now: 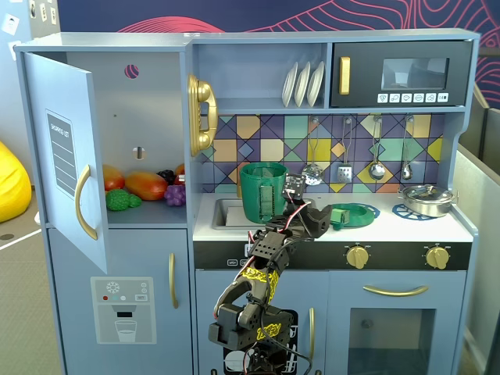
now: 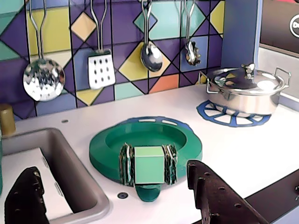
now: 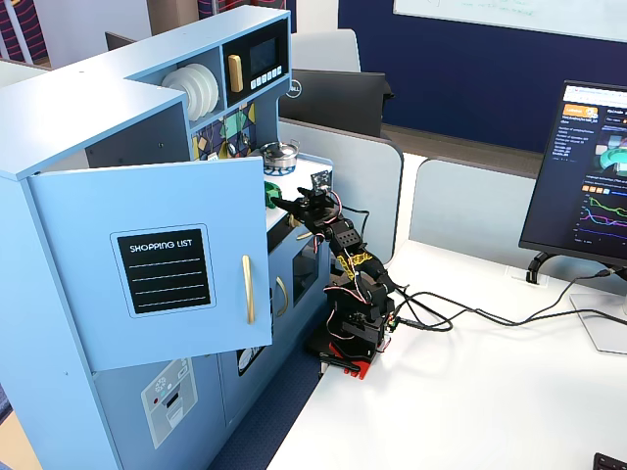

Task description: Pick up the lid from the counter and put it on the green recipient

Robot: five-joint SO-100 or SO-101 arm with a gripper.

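Note:
The green lid (image 1: 355, 213) lies flat and wide on the counter, so my gripper should pick it up by the narrow light green knob (image 1: 341, 216) next.
The green lid (image 2: 145, 135) lies flat on the white counter, over a blue burner ring, with its light green knob (image 2: 149, 164) on the near side. In a fixed view the lid (image 1: 355, 213) is right of the sink. The tall green pot (image 1: 263, 191) stands in the sink at the left. My gripper (image 2: 111, 170) is open and empty. Its dark fingers (image 2: 205, 186) stand just in front of the lid, apart from it, one over the sink and one right of the knob. In a fixed view the gripper (image 1: 320, 219) hovers between pot and lid.
The grey sink (image 2: 70, 168) is at the left. A shiny silver pan (image 2: 245, 88) sits on a blue burner ring (image 2: 233, 116) at the right. Utensils (image 2: 100, 67) hang on the tiled back wall. The cupboard door (image 1: 66, 156) stands open at the left.

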